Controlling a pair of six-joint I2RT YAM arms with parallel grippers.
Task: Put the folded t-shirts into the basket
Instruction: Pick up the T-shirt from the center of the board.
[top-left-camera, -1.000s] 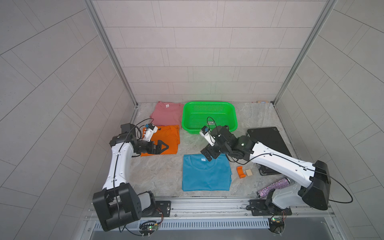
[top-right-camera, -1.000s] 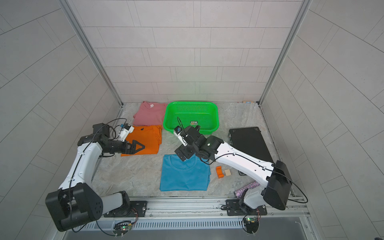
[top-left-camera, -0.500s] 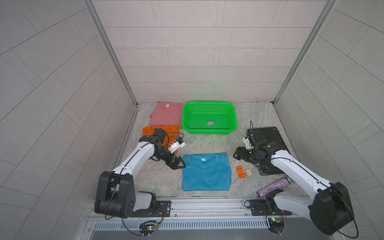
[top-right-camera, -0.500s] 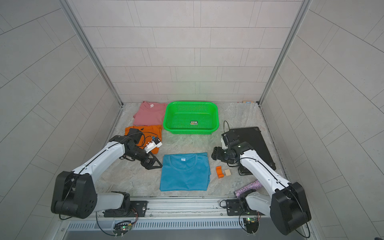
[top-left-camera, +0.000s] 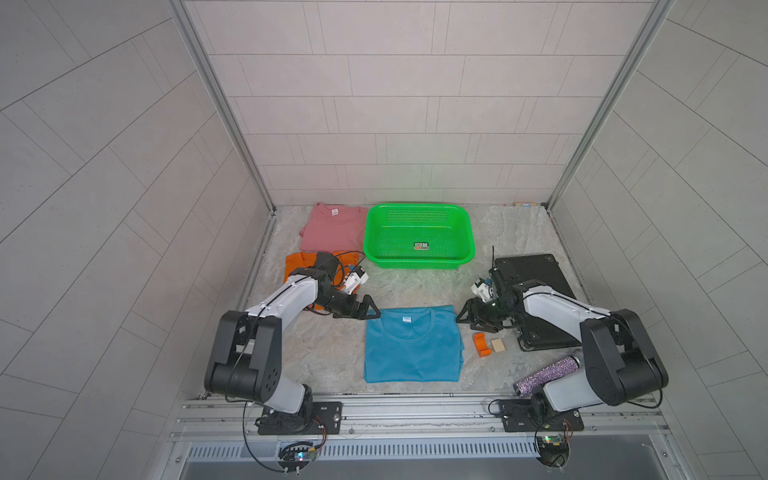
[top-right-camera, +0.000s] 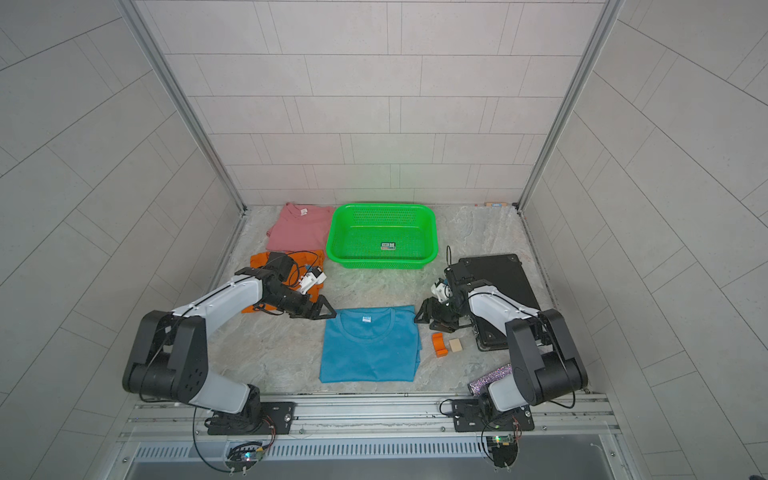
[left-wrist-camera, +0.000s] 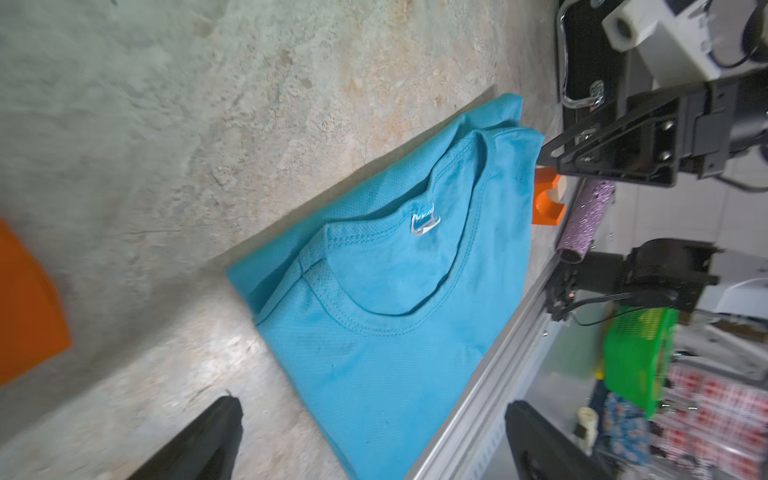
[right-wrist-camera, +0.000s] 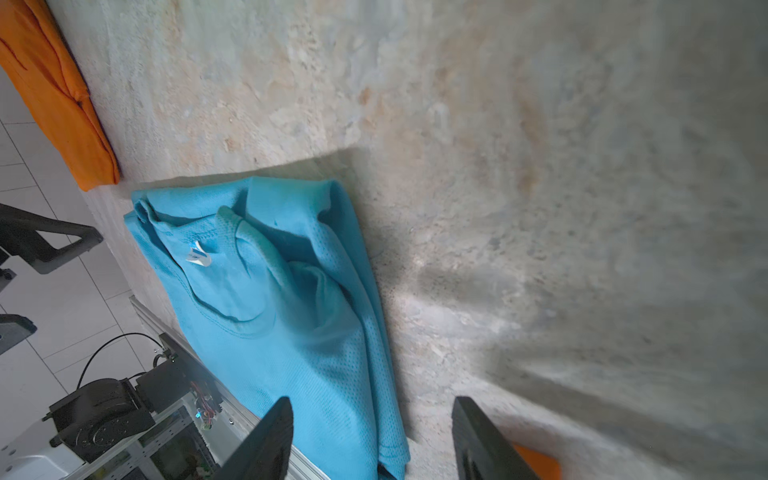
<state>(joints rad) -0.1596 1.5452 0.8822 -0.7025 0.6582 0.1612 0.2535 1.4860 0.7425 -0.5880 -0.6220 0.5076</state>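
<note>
My left gripper grabs the far collar-side corner of the blue folded t-shirt next, opposite my right gripper, to lay the t-shirt folded into the basket.
The sky blue folded t-shirt lies flat near the front rail. The pink folded t-shirt lies left of the green basket, which holds only a sticker. My left arm partly covers the orange folded t-shirt. My left gripper is open, low beside the blue tee's far left corner. My right gripper is open at the far right corner, its fingers straddling the blue tee's side edge without pinching it.
A flat black case lies under my right forearm. A small orange block and a wooden block sit just right of the blue tee. A glittery purple roller lies by the right arm's base.
My left gripper came off the orange tee to the blue tee's left corner. My right gripper swung from the middle toward the black case, then down to the blue tee's right corner.
</note>
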